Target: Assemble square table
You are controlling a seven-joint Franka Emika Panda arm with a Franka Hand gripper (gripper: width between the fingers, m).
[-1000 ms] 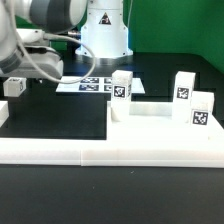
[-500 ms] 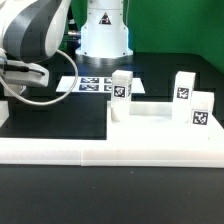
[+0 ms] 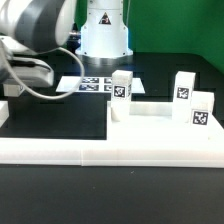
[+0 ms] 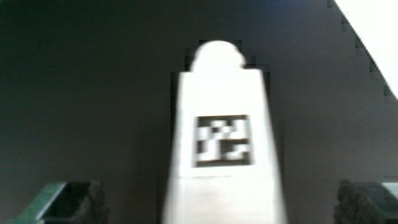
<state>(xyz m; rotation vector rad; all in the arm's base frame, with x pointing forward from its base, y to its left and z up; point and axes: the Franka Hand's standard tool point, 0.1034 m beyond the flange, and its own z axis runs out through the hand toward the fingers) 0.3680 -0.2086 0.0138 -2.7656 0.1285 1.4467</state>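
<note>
The robot's gripper will take hold of the white leg's tagged square body (image 4: 224, 160), so the leg's round peg end stays free.
The white square tabletop (image 3: 155, 122) lies at the exterior view's right. Three white tagged legs stand upright at it: one at its left corner (image 3: 121, 86), two at the right (image 3: 184, 85) (image 3: 200, 110). In the wrist view a fourth white leg (image 4: 222, 110) with a black-and-white tag runs lengthwise between the two fingers. My gripper (image 4: 222, 205) is open. Its dark fingertips (image 4: 71, 203) stand apart from the leg on both sides. In the exterior view the arm (image 3: 35, 35) fills the upper left, and the gripper and this leg are partly visible at the left edge.
The marker board (image 3: 95, 84) lies flat behind the tabletop, in front of the robot's white base (image 3: 103, 30). The long white border rail (image 3: 80, 150) runs along the front. The table surface is black.
The arm has swung down and toward the exterior view's left. The tagged leg seen at the far left a second ago is now only partly covered by the arm. The jaws stay wide.
</note>
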